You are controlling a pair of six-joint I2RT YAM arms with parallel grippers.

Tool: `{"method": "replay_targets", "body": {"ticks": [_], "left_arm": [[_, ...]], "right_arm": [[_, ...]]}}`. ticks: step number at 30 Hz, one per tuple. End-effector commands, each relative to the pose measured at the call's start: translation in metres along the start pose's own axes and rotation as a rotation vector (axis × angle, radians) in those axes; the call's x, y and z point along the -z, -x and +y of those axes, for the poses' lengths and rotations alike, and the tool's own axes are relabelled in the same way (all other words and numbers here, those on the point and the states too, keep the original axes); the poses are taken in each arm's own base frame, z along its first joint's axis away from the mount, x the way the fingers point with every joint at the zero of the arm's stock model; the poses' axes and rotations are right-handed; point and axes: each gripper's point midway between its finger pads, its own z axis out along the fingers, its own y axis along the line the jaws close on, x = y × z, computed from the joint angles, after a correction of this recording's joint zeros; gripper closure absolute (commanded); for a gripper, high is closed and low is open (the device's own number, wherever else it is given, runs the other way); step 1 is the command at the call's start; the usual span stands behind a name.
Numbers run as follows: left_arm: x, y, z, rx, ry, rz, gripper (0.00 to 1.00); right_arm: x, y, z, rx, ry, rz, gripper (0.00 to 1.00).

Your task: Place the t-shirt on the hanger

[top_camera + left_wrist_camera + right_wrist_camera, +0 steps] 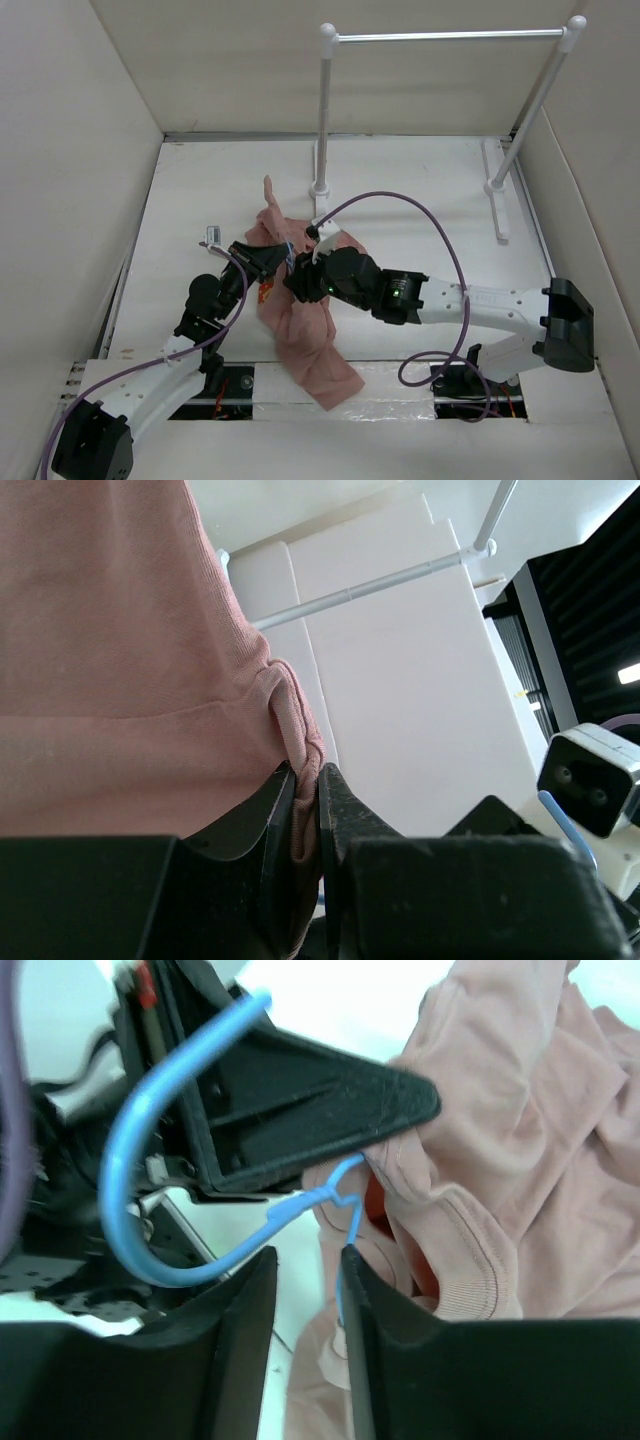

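Note:
The robot's right gripper should next grab the hanger by its wire just below the hook's twist, so the hook stays free to hang the t-shirt (310,340).
The dusty-pink t-shirt (310,340) lies crumpled in the middle of the table, its lower end reaching the near edge. My left gripper (270,258) is shut on a fold of the shirt's edge (302,742). The pale-blue wire hanger (291,1206) has its hook curling left of the collar, and its wire runs down into the neck opening. My right gripper (310,1255) is open just below the hook's twist, and the wire lies against the inner face of its right finger (352,1270). In the top view the right gripper (296,280) sits beside the left one over the shirt.
A white-posted rack with a metal rail (450,36) stands at the back of the table; its rail also shows in the left wrist view (360,588). White walls enclose the table on three sides. A purple cable (440,240) loops over the right arm.

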Motion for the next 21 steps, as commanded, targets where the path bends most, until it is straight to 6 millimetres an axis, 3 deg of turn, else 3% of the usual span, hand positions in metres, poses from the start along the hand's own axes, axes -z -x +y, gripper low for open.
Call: {"method": "replay_targets", "body": {"ticks": [1, 6, 12, 13, 16, 21], "left_arm": [[0.000, 0.004, -0.023, -0.018, -0.085, -0.006, 1.00], [-0.001, 0.003, -0.025, -0.019, -0.091, -0.001, 1.00], [-0.001, 0.003, -0.027, -0.024, -0.093, 0.005, 1.00], [-0.001, 0.003, -0.027, -0.027, -0.093, 0.005, 1.00], [-0.002, 0.003, -0.027, -0.030, -0.090, 0.006, 1.00], [-0.007, 0.006, -0.035, -0.094, -0.092, 0.008, 1.00]], "right_arm": [[-0.002, 0.019, 0.004, 0.016, -0.021, -0.051, 0.60], [-0.013, -0.002, -0.012, 0.028, -0.087, -0.008, 0.63], [-0.019, -0.004, -0.022, 0.038, -0.138, -0.021, 0.67], [-0.020, -0.006, -0.024, 0.042, -0.147, -0.018, 0.82], [-0.018, -0.003, -0.027, 0.028, -0.161, -0.030, 1.00], [-0.005, 0.012, -0.026, 0.005, -0.146, -0.099, 1.00]]}}
